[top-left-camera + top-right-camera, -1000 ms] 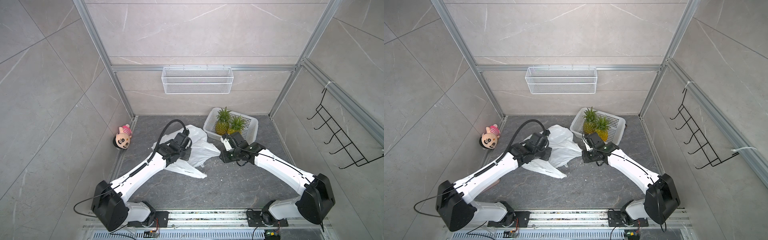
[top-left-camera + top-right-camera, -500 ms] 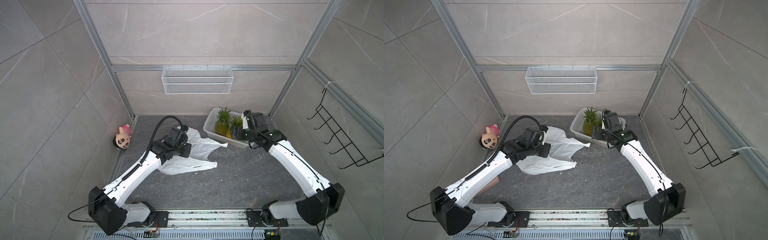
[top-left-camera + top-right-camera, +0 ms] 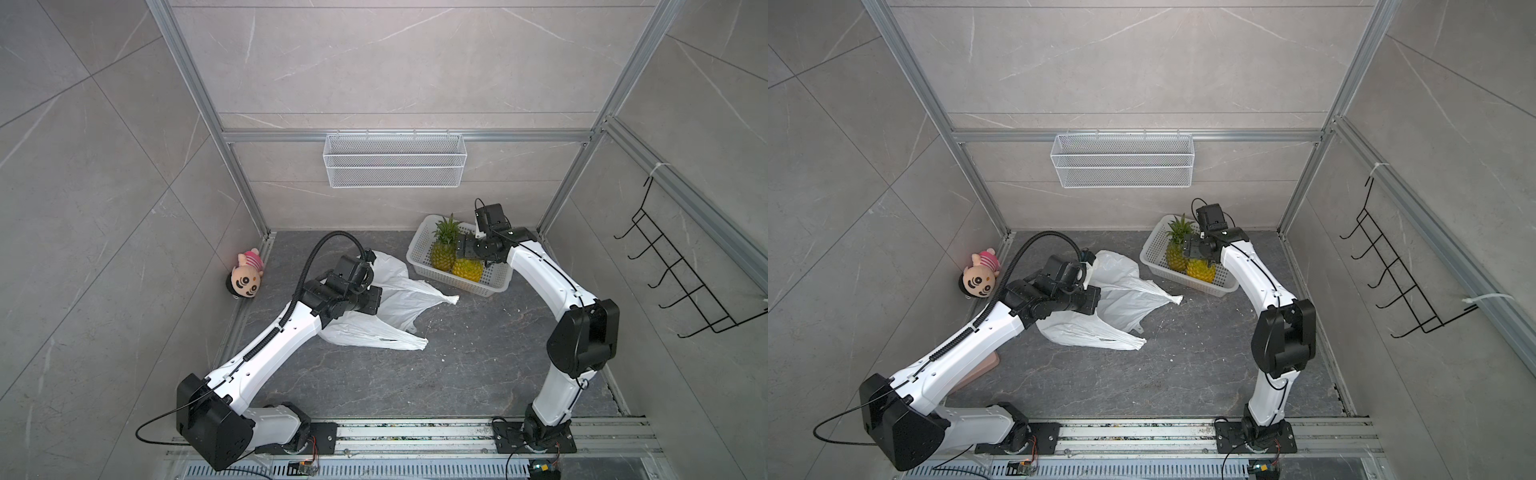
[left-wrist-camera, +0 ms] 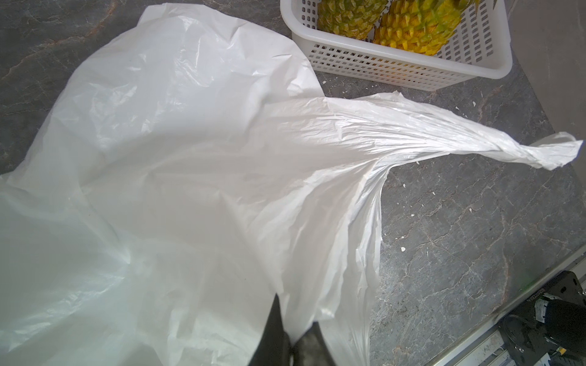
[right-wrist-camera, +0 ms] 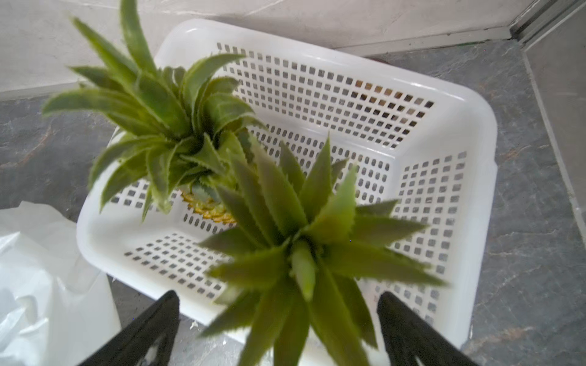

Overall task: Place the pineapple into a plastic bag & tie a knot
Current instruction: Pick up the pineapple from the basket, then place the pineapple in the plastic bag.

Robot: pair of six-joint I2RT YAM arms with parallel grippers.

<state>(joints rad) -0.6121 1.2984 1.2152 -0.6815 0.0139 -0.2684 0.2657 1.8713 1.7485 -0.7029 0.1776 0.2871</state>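
I need to pick up the nearer pineapple next with my right gripper by its green top (image 5: 301, 253), so its body stays free to go into the plastic bag first.
The white plastic bag (image 3: 399, 301) (image 3: 1121, 301) lies crumpled on the dark floor, and its two handle strips trail apart toward the right. My left gripper (image 4: 293, 320) (image 3: 370, 299) is shut on a fold of the bag (image 4: 190, 190). Two pineapples stand in the white perforated basket (image 3: 478, 286) (image 5: 475, 133). My right gripper (image 5: 279, 301) (image 3: 467, 249) hangs open over the nearer pineapple (image 3: 467, 269); that pineapple's green crown (image 5: 301, 253) rises between the gripper's fingers. The other pineapple (image 3: 442, 255) (image 5: 177, 126) stands beside it. No knot is in view.
A plush toy (image 3: 245, 276) lies against the left wall. A wire basket (image 3: 395, 166) hangs on the back wall, and a black hook rack (image 3: 681, 282) on the right wall. The perforated basket sits in the back right corner by a frame post.
My right gripper has let go near the bag's handle, opened wide and swung back over the basket's pineapples. The left arm has held the bag nearly in place; the ends of the handle strips have shifted slightly right.
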